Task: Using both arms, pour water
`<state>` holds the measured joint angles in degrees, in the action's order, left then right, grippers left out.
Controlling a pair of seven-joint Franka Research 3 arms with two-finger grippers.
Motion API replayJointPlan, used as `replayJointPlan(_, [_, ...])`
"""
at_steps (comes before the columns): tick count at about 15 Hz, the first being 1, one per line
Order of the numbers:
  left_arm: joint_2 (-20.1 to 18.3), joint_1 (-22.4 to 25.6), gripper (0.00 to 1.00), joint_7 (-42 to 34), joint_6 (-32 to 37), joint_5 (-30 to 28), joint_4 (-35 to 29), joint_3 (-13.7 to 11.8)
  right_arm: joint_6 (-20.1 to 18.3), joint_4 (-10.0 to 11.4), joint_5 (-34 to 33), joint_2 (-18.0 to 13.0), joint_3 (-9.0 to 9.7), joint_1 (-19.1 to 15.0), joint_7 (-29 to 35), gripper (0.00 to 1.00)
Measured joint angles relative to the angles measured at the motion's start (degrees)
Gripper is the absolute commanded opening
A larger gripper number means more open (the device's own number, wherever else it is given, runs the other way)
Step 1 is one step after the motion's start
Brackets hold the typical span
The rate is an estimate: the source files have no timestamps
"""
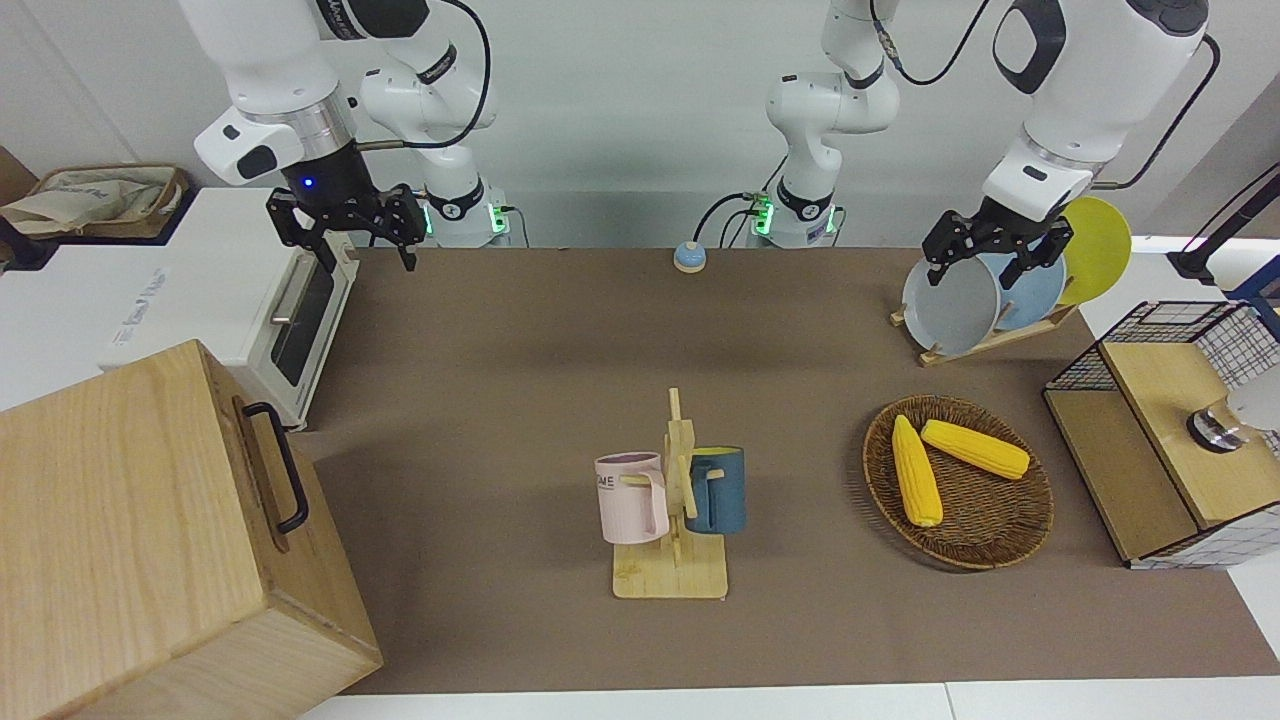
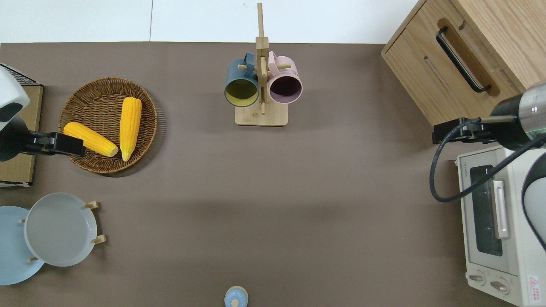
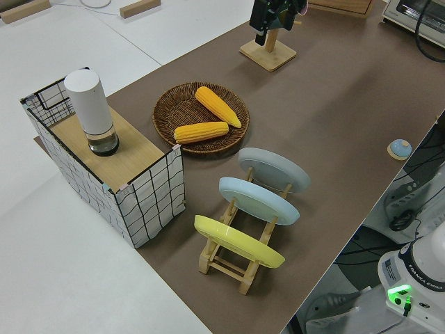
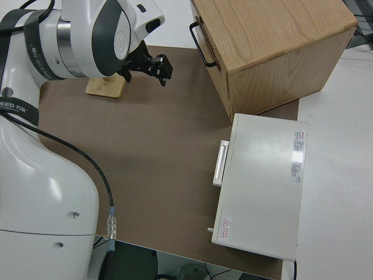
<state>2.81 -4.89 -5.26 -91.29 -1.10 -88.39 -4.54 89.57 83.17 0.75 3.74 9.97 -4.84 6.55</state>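
Observation:
The pink mug's handle hangs over a wooden peg [image 1: 637, 480] near the post, so the robot's right gripper should grab the mug by its open rim [image 1: 626, 458] next.
Both arms hang raised over the two ends of the table with nothing held. My right gripper [image 1: 345, 235] [image 2: 452, 130] [image 4: 157, 67] is open, over the brown mat between the wooden box and the toaster oven. My left gripper [image 1: 990, 260] [image 2: 64, 145] is open, over the rim of the wicker basket. A pink mug [image 1: 632, 498] [image 2: 285, 85] and a dark blue mug [image 1: 718, 490] [image 2: 241, 87] hang on a wooden mug stand [image 1: 672, 575] at the table's middle, away from the robots. Water is out of view.
The wicker basket [image 1: 985, 540] holds two corn cobs [image 1: 915, 470]. A plate rack [image 3: 240, 257] carries three plates. A white cylinder [image 3: 90, 111] stands on a wire crate [image 3: 149, 188]. The wooden box [image 1: 150, 540], toaster oven [image 2: 495, 226] and a small blue bell [image 1: 689, 257] also stand here.

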Motion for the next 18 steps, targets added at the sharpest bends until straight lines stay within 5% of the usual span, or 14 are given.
replayJointPlan(11, [-0.3,0.4,1.0,-0.2,1.5,0.0,0.1,-0.9,0.0,0.0,0.0,0.0,-0.15,-1.7,-0.1,0.99])
replayJointPlan(18, [-0.1,9.2,1.0,-10.3,0.2,0.0,0.3,-1.1,0.0,0.3,0.3,0.6,0.96,-1.0,-0.4,0.99])
